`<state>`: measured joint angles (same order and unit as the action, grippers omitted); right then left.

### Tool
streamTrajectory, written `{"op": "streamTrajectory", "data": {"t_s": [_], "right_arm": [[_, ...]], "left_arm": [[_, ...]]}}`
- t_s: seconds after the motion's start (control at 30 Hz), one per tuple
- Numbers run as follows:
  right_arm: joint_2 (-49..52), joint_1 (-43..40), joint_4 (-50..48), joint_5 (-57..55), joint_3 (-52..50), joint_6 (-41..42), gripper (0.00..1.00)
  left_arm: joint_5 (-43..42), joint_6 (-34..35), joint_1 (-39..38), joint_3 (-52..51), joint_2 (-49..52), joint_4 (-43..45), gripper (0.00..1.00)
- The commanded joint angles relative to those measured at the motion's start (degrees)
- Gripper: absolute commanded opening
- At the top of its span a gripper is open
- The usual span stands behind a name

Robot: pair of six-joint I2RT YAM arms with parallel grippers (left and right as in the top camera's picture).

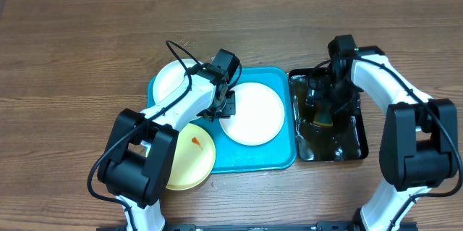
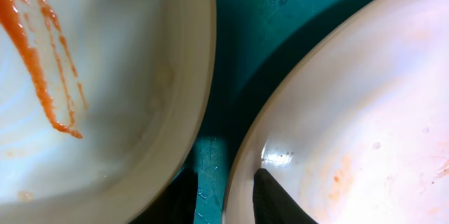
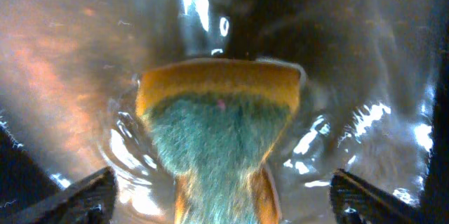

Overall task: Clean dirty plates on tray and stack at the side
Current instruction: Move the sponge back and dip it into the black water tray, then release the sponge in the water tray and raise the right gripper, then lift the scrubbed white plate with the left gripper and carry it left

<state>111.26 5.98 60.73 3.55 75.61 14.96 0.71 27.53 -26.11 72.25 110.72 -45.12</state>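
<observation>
The left gripper grabs the large white plate by its rim (image 1: 221, 121) (image 2: 230, 190) beside the smeared plate next, to lift it off the blue tray and carry it aside.
The turquoise tray (image 1: 277, 156) holds a large white plate (image 1: 253, 115) in its middle and a smaller white plate (image 1: 172, 80) at its back left. A pale yellow plate (image 1: 189, 157) with an orange smear overhangs the front left rim. My left gripper (image 1: 226, 105) sits low at the big plate's left edge, slightly open. In the left wrist view one finger (image 2: 277, 201) lies over the white plate (image 2: 351, 112), faintly smeared orange. The other stands over bare tray (image 2: 210, 175) beside the smeared plate (image 2: 105, 76). My right gripper (image 1: 323, 99) is open wide, astride a sponge (image 3: 221, 119).
A black tray (image 1: 356, 148) with shiny water stands right of the turquoise tray; the yellow sponge (image 1: 323, 119) with its green scrub face lies in it, touching neither finger. Brown wooden table (image 1: 72, 57) surrounds both trays.
</observation>
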Motion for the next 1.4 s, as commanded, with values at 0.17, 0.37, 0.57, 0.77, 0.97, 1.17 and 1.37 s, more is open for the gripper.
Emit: {"op": "streamTrajectory", "data": {"t_s": [0.17, 0.37, 0.57, 0.77, 0.97, 1.17, 1.37], "right_arm": [[-0.1, -1.3, 9.2, -5.4, 16.7, 1.4, 1.00], [-0.1, -7.4, 8.9, -7.0, 20.5, 2.8, 1.00], [0.0, -14.9, 8.6, -6.9, 20.3, 2.7, 1.00], [0.0, -18.8, 7.5, -6.9, 20.3, 2.7, 1.00], [0.0, -19.3, 6.2, -6.9, 20.3, 2.7, 1.00], [0.0, -19.3, 5.1, -6.9, 20.3, 2.7, 1.00], [0.0, -19.3, 5.1, -6.9, 20.3, 2.7, 1.00]], "left_arm": [[0.8, 0.8, 0.2, 0.1, 0.6, 0.2, 0.32], [0.8, 0.8, 0.2, -1.4, 0.6, 1.0, 0.25], [0.7, 0.8, 0.2, -1.9, 0.6, 1.8, 0.04], [0.5, -2.1, 0.5, -1.7, 0.6, 0.7, 0.04], [0.5, -4.7, 2.1, 2.2, 0.5, -4.1, 0.04], [-2.9, -8.9, 5.2, 9.2, 0.3, -9.7, 0.04], [-6.7, -12.0, 6.4, 17.1, 0.1, -13.5, 0.04]]}}
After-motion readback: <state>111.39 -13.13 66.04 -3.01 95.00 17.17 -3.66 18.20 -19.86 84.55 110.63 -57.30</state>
